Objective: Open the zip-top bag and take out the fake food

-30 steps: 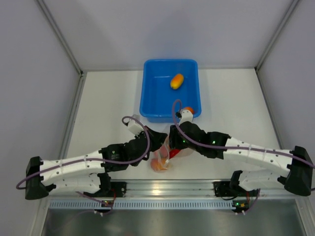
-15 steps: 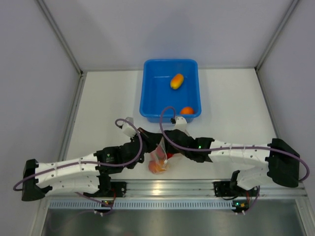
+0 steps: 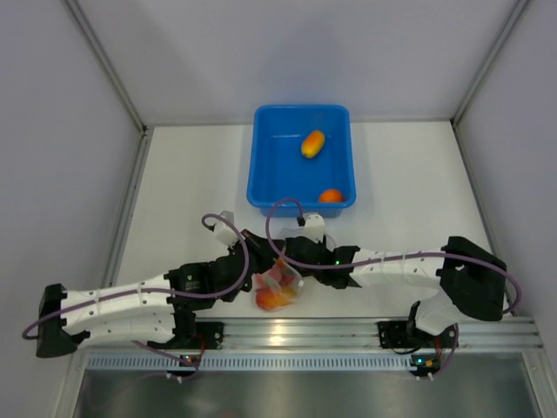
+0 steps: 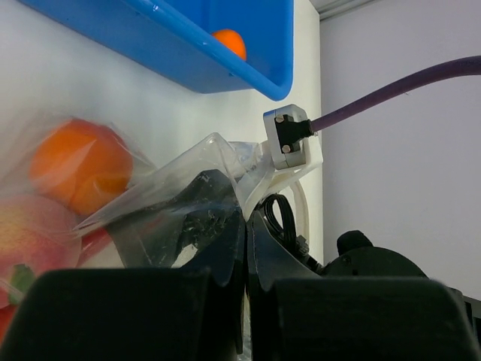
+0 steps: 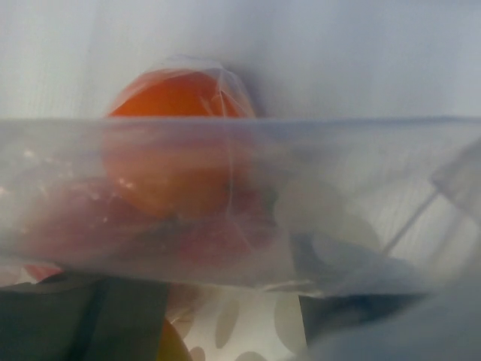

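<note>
The robot's right gripper will next grab the red fake food by the food's end nearest the bag's opening [image 3: 280, 264] [image 5: 227, 241], to take it out lengthwise.
The zip-top bag [image 3: 277, 287], clear with white dots, lies near the table's front edge between both arms. It holds fake food: an orange fruit [image 4: 79, 165], a pink one [image 4: 30, 241] and a red one [image 5: 225, 233]. My left gripper [image 4: 246, 218] is shut on the bag's top edge [image 4: 188, 188]. My right gripper [image 5: 225, 316] is open at the bag's mouth, its dark fingers [image 5: 83, 316] wide apart with dotted film between them. From above, the left gripper [image 3: 264, 257] and the right gripper [image 3: 291, 266] meet over the bag. Two more fake foods, yellow-orange [image 3: 312, 144] and orange [image 3: 330, 196], lie in the tub.
A blue plastic tub [image 3: 270, 165] stands just beyond the bag at the table's middle back. Grey walls close the table on the left, right and back. A metal rail [image 3: 348, 335] carrying the arm bases runs along the near edge.
My right gripper came back from the tub, leaving an orange food there, dropped to the bag's mouth and widened its jaws. The left gripper stayed shut on the bag, which sagged lower.
</note>
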Available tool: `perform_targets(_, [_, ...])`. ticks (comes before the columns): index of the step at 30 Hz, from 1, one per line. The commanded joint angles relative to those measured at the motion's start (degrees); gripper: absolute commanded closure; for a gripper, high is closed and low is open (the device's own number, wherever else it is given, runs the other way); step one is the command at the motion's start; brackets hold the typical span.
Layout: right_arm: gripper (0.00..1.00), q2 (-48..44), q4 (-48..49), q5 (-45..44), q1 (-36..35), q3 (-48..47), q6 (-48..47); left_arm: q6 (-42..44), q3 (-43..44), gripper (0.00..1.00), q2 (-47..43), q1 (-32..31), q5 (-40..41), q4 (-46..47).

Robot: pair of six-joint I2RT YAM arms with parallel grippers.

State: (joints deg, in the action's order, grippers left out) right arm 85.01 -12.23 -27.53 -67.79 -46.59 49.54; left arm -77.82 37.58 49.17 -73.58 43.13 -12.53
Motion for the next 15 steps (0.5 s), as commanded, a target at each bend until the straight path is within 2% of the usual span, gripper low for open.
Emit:
perform_targets(1, [0.38,1.2,2.6,-4.1,-0.8,0.2,-1.0,1.3,-0.3,1.0,-1.4,-0.2,1.1,2.7])
perform_targets(10, [0.38,6.6,6.3,-2.4,0.9,0.6,3.5,1.7,-0.1,1.0,1.9,-0.2,-1.8,2.7])
perform_targets(15, [0.44,10.2,5.8,-4.4,1.5,-1.8,5.0,1.4,-0.1,1.0,2.7,-0.2,-3.1,2.8])
